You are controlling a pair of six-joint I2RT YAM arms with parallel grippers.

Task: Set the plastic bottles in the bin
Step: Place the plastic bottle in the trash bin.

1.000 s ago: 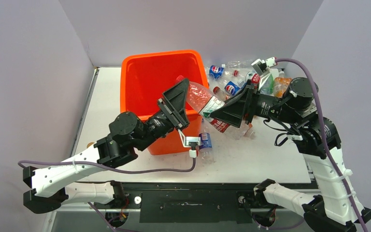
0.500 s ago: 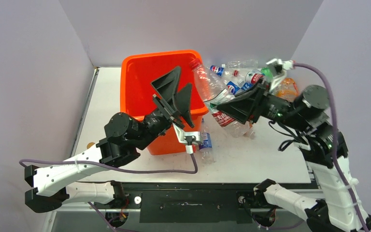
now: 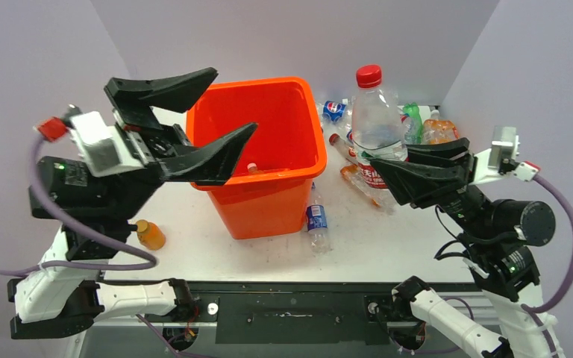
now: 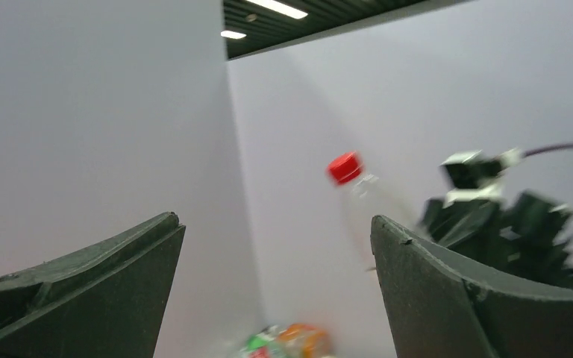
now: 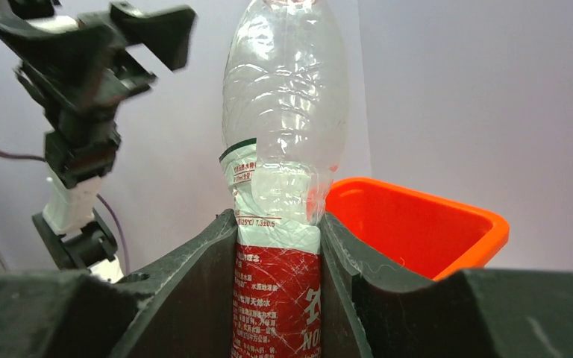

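My left gripper will take the clear bottle over from my right gripper to bring it to the bin, so next it will grab the bottle by its neck (image 3: 371,91) (image 4: 359,181).
My right gripper (image 3: 389,165) is shut on a clear plastic bottle (image 3: 377,123) with a red cap and red label. It holds the bottle upright, in the air to the right of the orange bin (image 3: 268,201). In the right wrist view both fingers (image 5: 194,261) press the bottle's label (image 5: 280,291), with the bin (image 5: 418,224) behind. My left gripper (image 3: 235,101) hangs high over the bin's left rim, open and holding nothing. The left wrist view shows its jaws wide apart (image 4: 276,220) and the bottle's red cap (image 4: 345,167) beyond.
More bottles lie piled at the back right (image 3: 425,127). A blue-labelled bottle (image 3: 315,220) lies against the bin's front right corner. A squat orange bottle (image 3: 149,234) stands at the near left. A small bottle (image 3: 252,168) rests inside the bin. Grey walls close in on both sides.
The left gripper let go of the clear bottle and swung up and to the left. The right gripper shut on that bottle and lifted it upright.
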